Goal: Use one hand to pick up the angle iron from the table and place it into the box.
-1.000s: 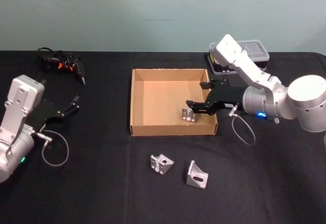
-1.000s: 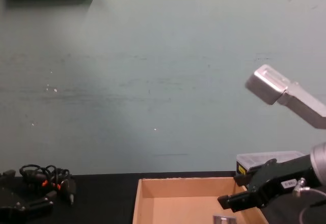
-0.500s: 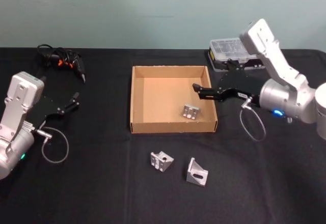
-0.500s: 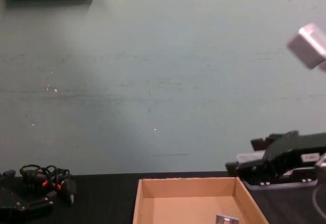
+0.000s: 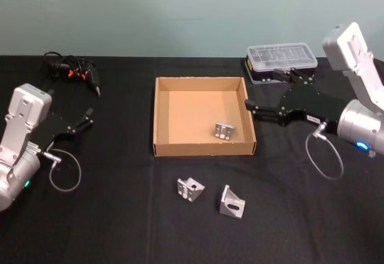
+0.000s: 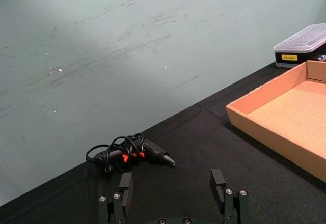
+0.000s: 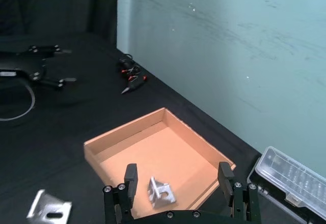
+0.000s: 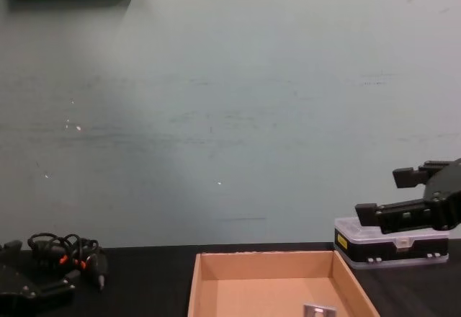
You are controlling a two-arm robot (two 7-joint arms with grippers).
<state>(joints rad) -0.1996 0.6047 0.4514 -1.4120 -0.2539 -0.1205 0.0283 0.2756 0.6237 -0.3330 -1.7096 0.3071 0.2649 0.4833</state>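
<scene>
My right gripper grabs the silver angle iron by its opposite side edges next, to place it into the box.
The tan cardboard box point(image 5: 201, 151) sits mid-table with one silver angle iron point(image 5: 224, 131) lying inside near its right front corner. Two more angle irons point(image 5: 190, 189) point(image 5: 231, 203) rest on the black table in front of the box. My right gripper point(image 5: 261, 89) hovers open and empty just outside the box's right wall. Its wrist view looks past the open gripper point(image 7: 177, 172) down at the angle iron point(image 7: 162, 192) in the box point(image 7: 122, 132). In the chest view the right gripper point(image 8: 385, 194) hangs to the right of the box. My left gripper point(image 5: 90, 120) stays parked at the far left, open.
A black plastic case with a clear lid point(image 5: 281, 62) stands behind the right gripper at the back right. A black corded tool with orange marks point(image 5: 75, 72) lies at the back left. Bare tabletop point(image 5: 120, 216) lies to the left front of the box.
My right gripper let go of the angle iron inside the box, then rose and pulled back to the right, past the box's wall. The left arm stayed still.
</scene>
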